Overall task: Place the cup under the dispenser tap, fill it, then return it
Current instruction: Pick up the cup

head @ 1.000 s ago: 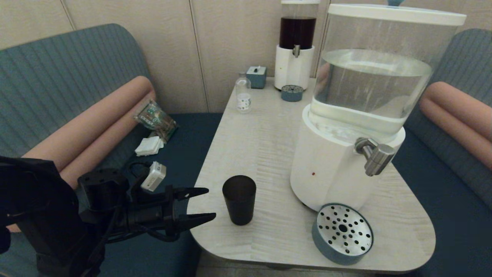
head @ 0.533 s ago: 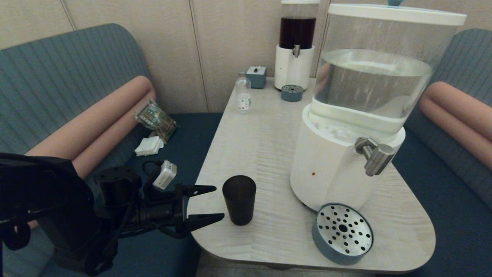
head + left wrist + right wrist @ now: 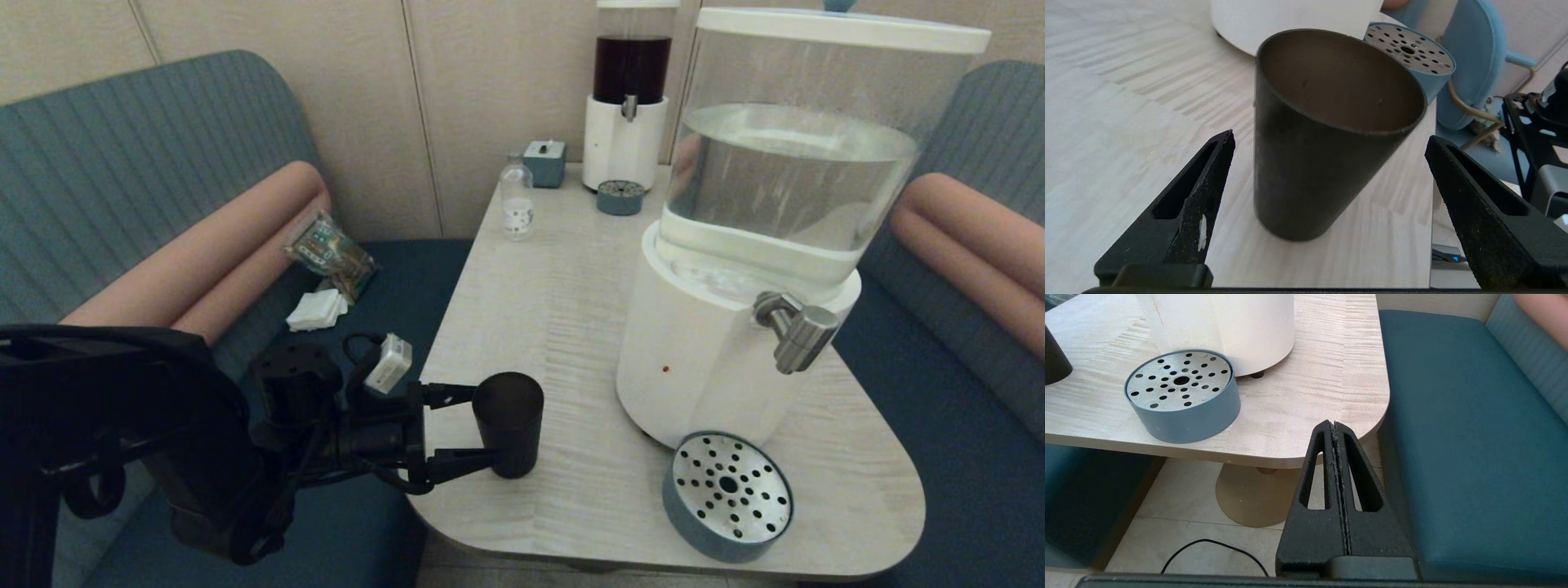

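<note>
The dark cup isn't ready to be grabbed yet: my left gripper's fingers stop at the cup's near side, short of its middle, so they need to move toward the middle before they close.
The dark tapered cup (image 3: 509,423) stands upright and empty on the pale table, near its front left edge. My left gripper (image 3: 482,429) is open and reaches in from the left, one fingertip on each side of the cup (image 3: 1323,134), with a gap showing on both sides. The brushed-steel dispenser tap (image 3: 796,327) sticks out of the big white-based dispenser (image 3: 702,359) to the right of the cup. Below the tap sits a round blue drip tray (image 3: 727,496) with a perforated metal top. My right gripper (image 3: 1334,426) is shut and parked low beside the table's front right corner.
At the back of the table (image 3: 563,278) stand a slimmer dark-liquid dispenser (image 3: 629,98), its small drip tray (image 3: 620,197), a small clear labelled bottle (image 3: 516,200) and a little blue box (image 3: 544,162). Blue bench seats flank the table; packets lie on the left seat (image 3: 331,253).
My left gripper has moved right across the table edge, from short of the cup to having its open fingers on either side of it. The cup has not moved.
</note>
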Available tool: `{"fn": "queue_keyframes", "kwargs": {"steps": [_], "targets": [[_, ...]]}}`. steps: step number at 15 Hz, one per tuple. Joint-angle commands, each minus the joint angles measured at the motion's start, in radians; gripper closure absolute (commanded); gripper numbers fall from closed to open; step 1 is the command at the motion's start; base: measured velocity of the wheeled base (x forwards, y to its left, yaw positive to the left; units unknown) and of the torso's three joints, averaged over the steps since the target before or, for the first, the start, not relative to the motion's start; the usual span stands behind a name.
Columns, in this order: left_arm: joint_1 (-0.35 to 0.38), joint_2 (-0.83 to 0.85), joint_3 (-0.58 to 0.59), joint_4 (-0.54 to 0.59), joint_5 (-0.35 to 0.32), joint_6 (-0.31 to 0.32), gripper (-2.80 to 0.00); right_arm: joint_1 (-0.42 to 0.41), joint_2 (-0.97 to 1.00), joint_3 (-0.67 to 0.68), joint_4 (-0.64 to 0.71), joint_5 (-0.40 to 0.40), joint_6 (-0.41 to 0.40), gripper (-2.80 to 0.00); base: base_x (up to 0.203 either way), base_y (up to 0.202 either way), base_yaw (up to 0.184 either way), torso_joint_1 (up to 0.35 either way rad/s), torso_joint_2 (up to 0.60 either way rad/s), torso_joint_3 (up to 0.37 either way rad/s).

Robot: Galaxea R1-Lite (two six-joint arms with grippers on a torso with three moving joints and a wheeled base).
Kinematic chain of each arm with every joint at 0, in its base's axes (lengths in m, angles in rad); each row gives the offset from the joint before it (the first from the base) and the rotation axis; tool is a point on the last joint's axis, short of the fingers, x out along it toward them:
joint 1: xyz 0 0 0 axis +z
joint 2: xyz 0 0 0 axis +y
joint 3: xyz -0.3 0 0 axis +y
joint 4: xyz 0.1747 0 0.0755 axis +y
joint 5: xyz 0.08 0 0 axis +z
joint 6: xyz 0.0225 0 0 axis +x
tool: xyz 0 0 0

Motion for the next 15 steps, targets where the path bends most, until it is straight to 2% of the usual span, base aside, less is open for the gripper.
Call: {"fn": "queue_keyframes", "kwargs": {"steps": [1, 8, 14, 15], "targets": [[-0.016, 0.025, -0.028, -0.009, 0.011, -0.003, -2.80, 0.000, 0.001, 0.000, 0.000, 0.000, 0.000, 0.00, 0.000, 0.000, 0.000, 0.000, 0.00, 0.000], [-0.051, 0.109, -0.134, -0.013, 0.075, -0.019, -2.80, 0.000, 0.001, 0.000, 0.000, 0.000, 0.000, 0.00, 0.000, 0.000, 0.000, 0.000, 0.00, 0.000], [-0.066, 0.122, -0.155, -0.024, 0.108, -0.025, -2.80, 0.001, 0.001, 0.000, 0.000, 0.000, 0.000, 0.00, 0.000, 0.000, 0.000, 0.000, 0.00, 0.000], [-0.068, 0.119, -0.162, -0.024, 0.115, -0.025, 0.00, 0.001, 0.001, 0.000, 0.000, 0.000, 0.000, 0.00, 0.000, 0.000, 0.000, 0.000, 0.00, 0.000]]}}
